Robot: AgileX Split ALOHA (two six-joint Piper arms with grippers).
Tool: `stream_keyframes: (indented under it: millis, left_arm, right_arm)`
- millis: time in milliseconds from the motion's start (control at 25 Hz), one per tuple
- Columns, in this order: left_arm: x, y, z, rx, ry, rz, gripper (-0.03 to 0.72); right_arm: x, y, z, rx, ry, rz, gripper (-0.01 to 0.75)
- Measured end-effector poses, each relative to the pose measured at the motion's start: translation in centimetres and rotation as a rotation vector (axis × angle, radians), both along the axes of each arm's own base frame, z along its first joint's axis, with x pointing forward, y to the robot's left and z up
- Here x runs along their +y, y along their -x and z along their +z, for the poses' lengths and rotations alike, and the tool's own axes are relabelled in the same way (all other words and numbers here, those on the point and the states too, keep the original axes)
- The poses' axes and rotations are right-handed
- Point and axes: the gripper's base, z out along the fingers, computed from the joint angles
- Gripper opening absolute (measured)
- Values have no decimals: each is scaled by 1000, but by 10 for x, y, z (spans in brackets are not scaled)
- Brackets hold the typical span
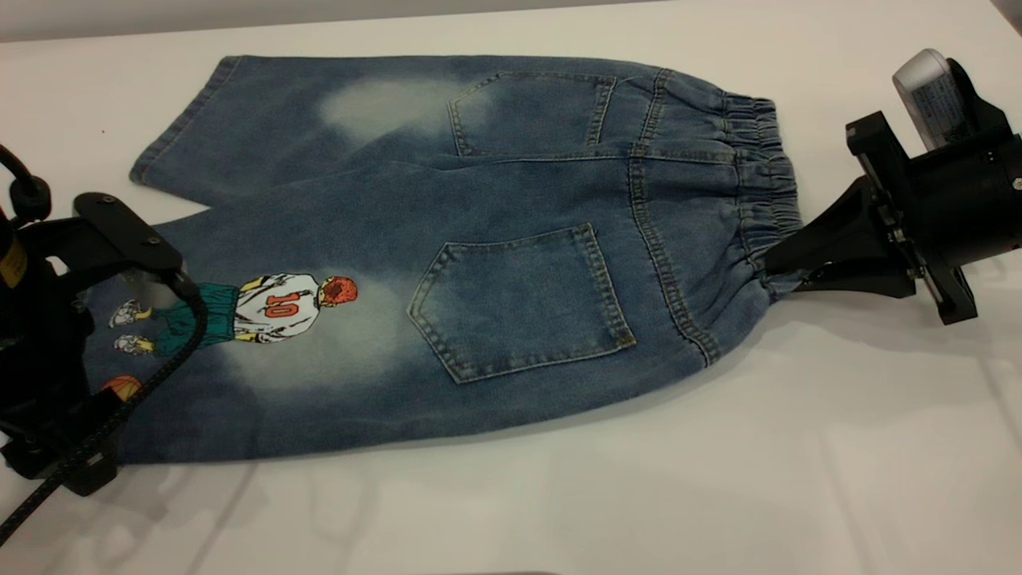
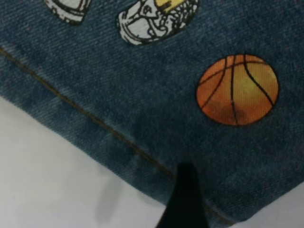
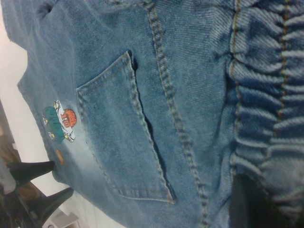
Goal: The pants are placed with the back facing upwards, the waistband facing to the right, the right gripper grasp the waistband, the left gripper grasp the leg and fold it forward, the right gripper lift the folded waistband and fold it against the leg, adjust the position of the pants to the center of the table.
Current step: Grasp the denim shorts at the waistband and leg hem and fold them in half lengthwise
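My left gripper grabs the hem corner [image 2: 225, 211] beside the printed basketball [image 2: 237, 90] next, to fold the leg forward.
Blue denim pants [image 1: 511, 192] lie flat, back pockets up, with the elastic waistband [image 1: 762, 160] to the right. My right gripper [image 1: 778, 270] is shut on the waistband's near corner, and the cloth is drawn to a point there; its dark finger [image 3: 251, 204] shows against the gathers. My left gripper [image 1: 96, 415] is at the hem of the near leg [image 1: 239, 375], beside the printed basketball [image 2: 237, 89]. One black finger [image 2: 186, 199] rests over the hem seam. In the right wrist view the left gripper [image 3: 61, 178] shows two fingers spread apart, open.
The white table [image 1: 639, 495] runs on in front of and to the right of the pants. The far leg [image 1: 207, 120] lies toward the back left. A printed player figure with the number 10 [image 1: 271, 307] marks the near leg.
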Motion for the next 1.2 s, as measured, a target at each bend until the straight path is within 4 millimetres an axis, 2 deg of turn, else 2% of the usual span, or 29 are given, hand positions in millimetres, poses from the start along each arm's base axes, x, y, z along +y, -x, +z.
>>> stream_keyframes:
  millis: [120, 200, 280, 400, 520, 600, 840, 1000, 1200]
  left_arm:
    - [0, 0, 0, -3, 2, -1, 533]
    - [0, -1, 0, -5, 3, -2, 471]
    - [-1, -1, 0, -8, 7, -2, 385]
    - [-1, -1, -1, -10, 9, -3, 216]
    - [-1, -2, -1, -16, 14, -6, 91]
    - [-1, -2, -1, -17, 13, -12, 38]
    - [-3, -9, 4, -43, 17, -11, 17]
    - [-4, -13, 23, -118, 36, -10, 16]
    - [-5, -17, 52, -223, 60, -6, 16]
  right_arm:
    - [0, 0, 0, 0, -1, 1, 48]
    - [0, 0, 0, 0, -1, 1, 49]
    - [0, 0, 0, 0, -1, 1, 49]
    - [0, 0, 0, -1, -1, 1, 49]
    - [1, 0, 1, -10, -10, 9, 52]
    - [1, 0, 2, -19, -17, 16, 52]
    - [2, 0, 3, -32, -36, 24, 54]
    - [4, -1, 8, -55, -61, 36, 55]
    - [4, -4, 29, -123, -48, 68, 55]
